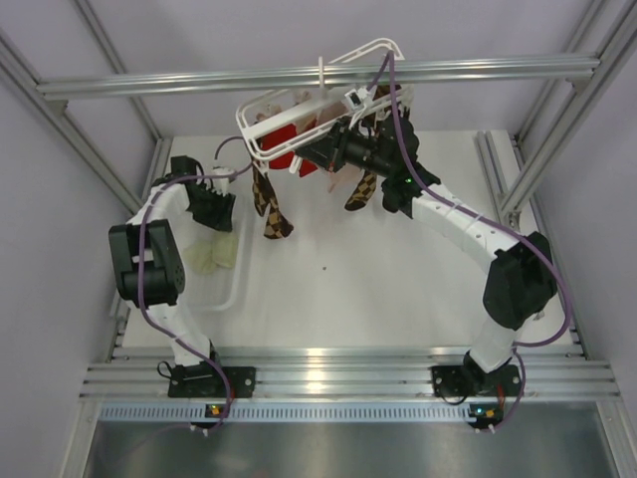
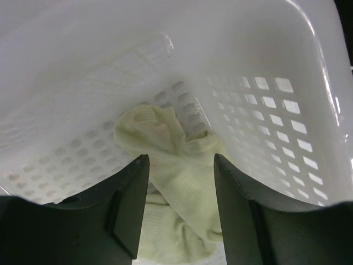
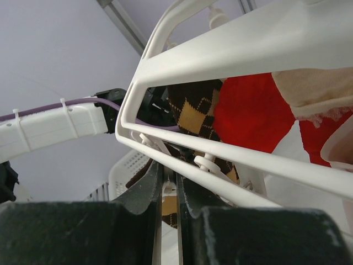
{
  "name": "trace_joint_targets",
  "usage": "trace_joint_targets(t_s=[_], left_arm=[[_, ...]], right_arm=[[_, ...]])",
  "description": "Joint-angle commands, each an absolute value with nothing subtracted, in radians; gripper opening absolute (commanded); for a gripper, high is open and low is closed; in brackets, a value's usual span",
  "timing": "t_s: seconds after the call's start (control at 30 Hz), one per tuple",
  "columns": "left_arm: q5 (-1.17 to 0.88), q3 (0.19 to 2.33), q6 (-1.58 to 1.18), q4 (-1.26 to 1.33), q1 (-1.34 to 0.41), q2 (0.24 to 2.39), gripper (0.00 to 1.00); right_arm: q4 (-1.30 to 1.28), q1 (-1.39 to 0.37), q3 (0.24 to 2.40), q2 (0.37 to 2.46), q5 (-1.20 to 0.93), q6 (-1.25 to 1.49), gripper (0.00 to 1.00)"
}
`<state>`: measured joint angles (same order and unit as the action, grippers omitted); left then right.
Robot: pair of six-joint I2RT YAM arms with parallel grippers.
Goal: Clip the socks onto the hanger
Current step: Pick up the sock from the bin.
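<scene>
My left gripper's fingers are still above the socks on the basket's bottom, so it is too early to close. My left gripper should first lower about 3 cm to the socks, then close on one of them.
The pale cream-yellow socks (image 2: 176, 160) lie bunched in the bottom of a white perforated basket (image 2: 265, 105). They also show in the top view (image 1: 212, 256). My left gripper (image 2: 181, 157) is open, its jaws just above the socks on either side, not touching them; in the top view it (image 1: 217, 213) hangs over the basket's far end. The white hanger (image 1: 299, 112) hangs tilted from the overhead bar. My right gripper (image 3: 170, 171) is shut on a small white clip (image 3: 167, 186) under the hanger frame (image 3: 231, 152), and it shows in the top view (image 1: 311, 151) at the hanger's underside.
Brown-and-tan argyle socks (image 1: 269, 204) and red socks (image 1: 287, 149) hang clipped on the hanger; both also show in the right wrist view, argyle (image 3: 193, 110) and red (image 3: 248, 110). The basket (image 1: 235, 284) sits at the table's left. Metal frame posts (image 1: 552, 139) flank the table.
</scene>
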<state>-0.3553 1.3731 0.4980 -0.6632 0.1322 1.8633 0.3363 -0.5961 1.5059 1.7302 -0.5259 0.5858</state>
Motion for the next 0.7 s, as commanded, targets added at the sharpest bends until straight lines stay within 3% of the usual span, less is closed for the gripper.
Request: trace_joint_targets(t_s=[0.0, 0.47, 0.6, 0.67], left_arm=[[-0.426, 1.405, 0.641, -0.660, 0.153, 1.874, 0.55], [-0.465, 1.408, 0.854, -0.673, 0.173, 1.982, 0.54], [-0.462, 1.396, 0.874, -0.687, 0.173, 1.999, 0.27], [-0.480, 1.388, 0.879, -0.715, 0.173, 1.982, 0.20]], right_arm=[[0.345, -0.575, 1.569, 1.738, -0.502, 0.574, 0.00], [0.336, -0.575, 1.566, 1.738, -0.497, 0.569, 0.00], [0.333, -0.574, 1.569, 1.738, -0.492, 0.569, 0.00], [0.333, -0.575, 1.568, 1.740, -0.486, 0.569, 0.00]])
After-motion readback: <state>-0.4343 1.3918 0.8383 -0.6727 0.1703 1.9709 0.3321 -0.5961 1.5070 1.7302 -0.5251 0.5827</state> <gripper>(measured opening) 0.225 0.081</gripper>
